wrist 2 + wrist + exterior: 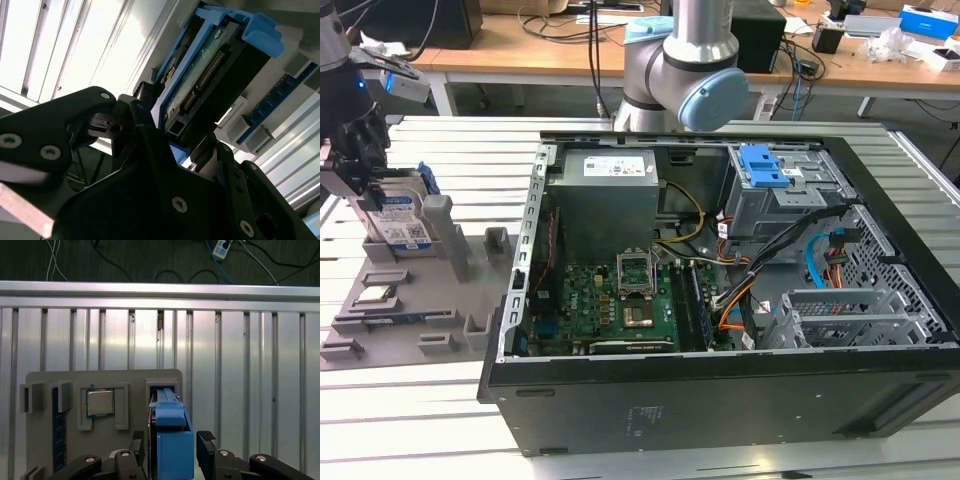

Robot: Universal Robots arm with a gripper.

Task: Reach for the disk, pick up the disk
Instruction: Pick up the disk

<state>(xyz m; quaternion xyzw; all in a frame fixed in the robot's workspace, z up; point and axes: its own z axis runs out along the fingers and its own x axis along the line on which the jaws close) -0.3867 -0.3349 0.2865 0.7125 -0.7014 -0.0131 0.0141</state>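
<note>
My fingers stand on either side of the disk's blue bracket (174,450) and closing now would catch the bracket, so it is time for my gripper to close on it.
The disk (402,218) stands on edge in a slot of the grey holder (440,300) at the exterior view's far left, its white-and-blue label facing out. Its bright blue bracket (172,450) shows in the first wrist view, its connector end (210,75) in the second. My gripper (370,195) has come down over it. In the first wrist view the gripper (172,442) is open, with one black finger (137,445) on each side of the bracket and a narrow gap at each. The gripper (175,135) straddles the disk in the second wrist view as well.
The holder (135,390) also carries a square silver processor chip (101,402) and a blue memory stick (56,430). An open computer case (720,400) with a blue-latched drive cage (765,165) stands at the exterior view's right. The arm's base (680,70) rises behind it.
</note>
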